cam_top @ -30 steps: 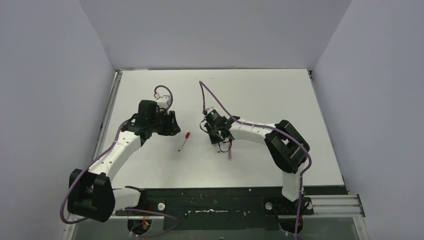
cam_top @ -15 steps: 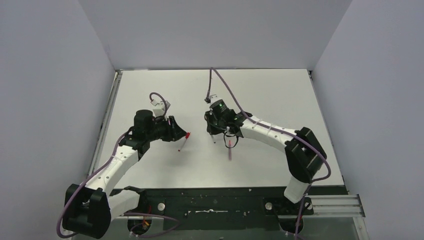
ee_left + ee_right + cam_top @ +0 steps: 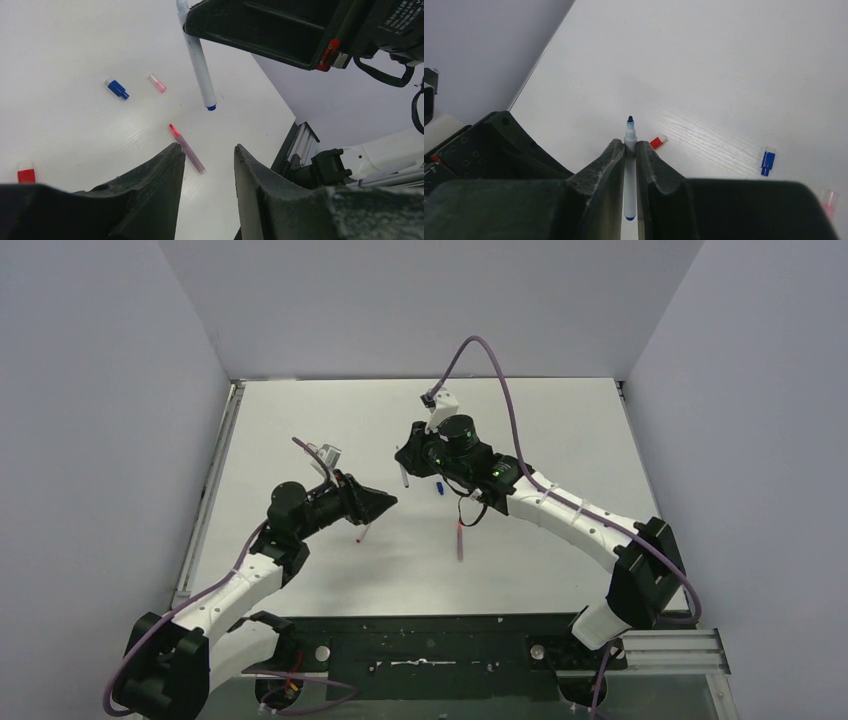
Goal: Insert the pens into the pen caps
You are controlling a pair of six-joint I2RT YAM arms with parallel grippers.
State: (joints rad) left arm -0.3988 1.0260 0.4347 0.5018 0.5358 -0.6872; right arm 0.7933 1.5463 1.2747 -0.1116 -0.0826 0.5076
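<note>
The left gripper grabs the whitish pen, by its back end, next, which leaves the pen's nib free to insert into the blue cap (image 3: pixel 117 88).
My right gripper (image 3: pixel 628 145) is shut on a whitish blue-ended pen (image 3: pixel 629 135), held off the table with its black tip pointing up and back (image 3: pixel 403 477). The left wrist view shows this pen (image 3: pixel 200 70) hanging from the right gripper. My left gripper (image 3: pixel 207 146) is open with nothing between its fingers, and it hovers left of centre (image 3: pixel 385 502). On the table lie a blue cap (image 3: pixel 117 88), a pale pink cap (image 3: pixel 157 83) and a pinkish pen (image 3: pixel 187 150). A red-and-white piece (image 3: pixel 26 172) is partly hidden by my left finger.
The right arm's black body (image 3: pixel 280 30) fills the top of the left wrist view, close to my left gripper. The table's near rail (image 3: pixel 450 640) runs along the front. White walls enclose the table (image 3: pixel 560 430) on three sides.
My right gripper has risen and swung toward the back with the blue-ended pen. My left gripper has reached to the right, over the red-ended pen.
</note>
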